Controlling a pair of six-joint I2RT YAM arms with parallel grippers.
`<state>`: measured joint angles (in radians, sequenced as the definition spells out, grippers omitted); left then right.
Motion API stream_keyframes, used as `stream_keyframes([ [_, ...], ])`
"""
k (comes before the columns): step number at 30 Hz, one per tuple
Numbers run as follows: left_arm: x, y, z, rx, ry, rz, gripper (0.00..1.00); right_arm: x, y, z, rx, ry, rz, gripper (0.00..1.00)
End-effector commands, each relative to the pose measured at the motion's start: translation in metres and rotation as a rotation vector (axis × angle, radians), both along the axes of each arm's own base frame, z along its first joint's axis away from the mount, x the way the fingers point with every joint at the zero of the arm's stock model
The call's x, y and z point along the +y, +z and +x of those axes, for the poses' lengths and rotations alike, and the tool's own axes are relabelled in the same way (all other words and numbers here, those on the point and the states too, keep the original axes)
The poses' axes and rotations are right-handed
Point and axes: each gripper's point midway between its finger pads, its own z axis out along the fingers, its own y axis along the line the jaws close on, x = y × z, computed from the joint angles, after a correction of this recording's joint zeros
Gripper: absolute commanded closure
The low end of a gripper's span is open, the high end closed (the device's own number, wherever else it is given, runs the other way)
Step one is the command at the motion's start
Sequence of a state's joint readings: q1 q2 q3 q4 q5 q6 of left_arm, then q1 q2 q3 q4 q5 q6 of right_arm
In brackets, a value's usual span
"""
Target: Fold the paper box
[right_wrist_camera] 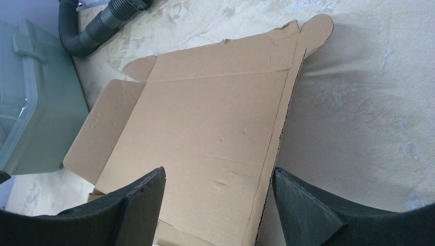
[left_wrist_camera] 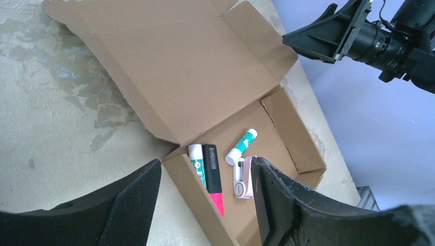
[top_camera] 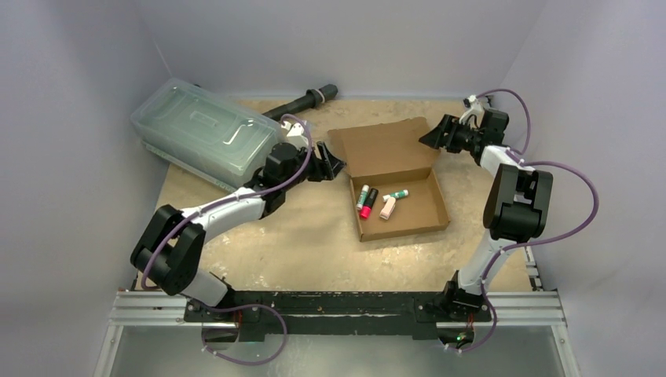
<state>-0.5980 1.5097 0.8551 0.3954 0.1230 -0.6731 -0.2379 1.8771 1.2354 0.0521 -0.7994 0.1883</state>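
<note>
My left gripper grabs the paper box's open lid by its side edge near the hinge next, leaving the far flap free to fold.
The paper box (top_camera: 416,214) is a brown cardboard mailer in the middle of the table, its shallow tray formed and its lid (top_camera: 383,148) leaning back open. In the tray lie two teal-and-white tubes (left_wrist_camera: 241,146), a black marker with a pink end (left_wrist_camera: 213,171) and a pink-and-white item (left_wrist_camera: 241,179). My left gripper (top_camera: 334,166) hovers at the box's left side by the lid's hinge. Its jaws are open (left_wrist_camera: 205,164) above the tray's left wall, gripping nothing. My right gripper (top_camera: 432,135) is open at the lid's right edge. That edge (right_wrist_camera: 279,128) runs between its spread fingers (right_wrist_camera: 219,171).
A clear greenish lidded container (top_camera: 204,133) stands at the back left. A black ribbed hose (top_camera: 306,102) lies behind the box. Grey walls enclose the table on three sides. The arm bases and a metal rail (top_camera: 338,306) line the near edge.
</note>
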Motion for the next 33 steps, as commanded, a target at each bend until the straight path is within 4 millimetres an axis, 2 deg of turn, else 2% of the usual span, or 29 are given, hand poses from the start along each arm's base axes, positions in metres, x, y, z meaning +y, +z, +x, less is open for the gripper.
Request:
stream_keyframes([
  [1,0.002,0.031,-0.004,-0.061,-0.005,-0.023,0.34,-0.001,0.017,0.002,-0.047,0.018,-0.022,0.21],
  [3,0.011,0.038,-0.001,-0.081,0.033,-0.001,0.26,0.000,0.017,0.002,-0.047,0.022,-0.021,0.21],
  [6,0.019,0.048,0.000,-0.098,0.072,-0.019,0.02,0.000,0.016,0.002,-0.047,0.026,-0.021,0.21],
  [8,0.025,0.045,0.003,-0.071,0.109,-0.026,0.01,0.000,0.016,0.002,-0.045,0.026,-0.020,0.21],
  [11,0.017,0.048,-0.001,-0.077,0.025,-0.056,0.08,0.001,0.016,0.002,-0.045,0.031,-0.019,0.21],
  [13,0.014,0.045,0.003,-0.054,0.024,-0.074,0.10,0.001,0.017,0.002,-0.047,0.034,-0.017,0.21],
  [17,0.011,0.031,0.019,0.019,0.063,-0.067,0.10,0.002,0.018,0.001,-0.050,0.039,-0.015,0.21],
  [19,0.008,0.018,0.031,0.058,0.083,-0.047,0.04,0.002,0.019,0.001,-0.051,0.041,-0.014,0.21],
  [21,0.008,0.008,0.046,0.090,0.120,-0.018,0.03,0.003,0.019,0.001,-0.051,0.043,-0.012,0.21],
  [23,0.011,-0.008,0.063,0.150,0.188,0.040,0.06,0.003,0.019,0.001,-0.052,0.044,-0.012,0.21],
  [24,0.012,-0.009,0.075,0.167,0.229,0.062,0.10,0.003,0.020,0.001,-0.053,0.046,-0.011,0.21],
  [26,0.009,-0.028,0.087,0.232,0.251,0.125,0.20,0.003,0.020,0.001,-0.053,0.046,-0.010,0.21],
  [29,-0.002,-0.054,0.095,0.322,0.240,0.147,0.32,0.003,0.020,0.001,-0.054,0.047,-0.009,0.21],
  [31,-0.007,-0.062,0.100,0.342,0.245,0.130,0.41,0.003,0.020,0.001,-0.054,0.048,-0.007,0.21],
  [33,-0.010,-0.071,0.104,0.359,0.250,0.129,0.46,0.004,0.021,0.000,-0.054,0.051,-0.006,0.21],
])
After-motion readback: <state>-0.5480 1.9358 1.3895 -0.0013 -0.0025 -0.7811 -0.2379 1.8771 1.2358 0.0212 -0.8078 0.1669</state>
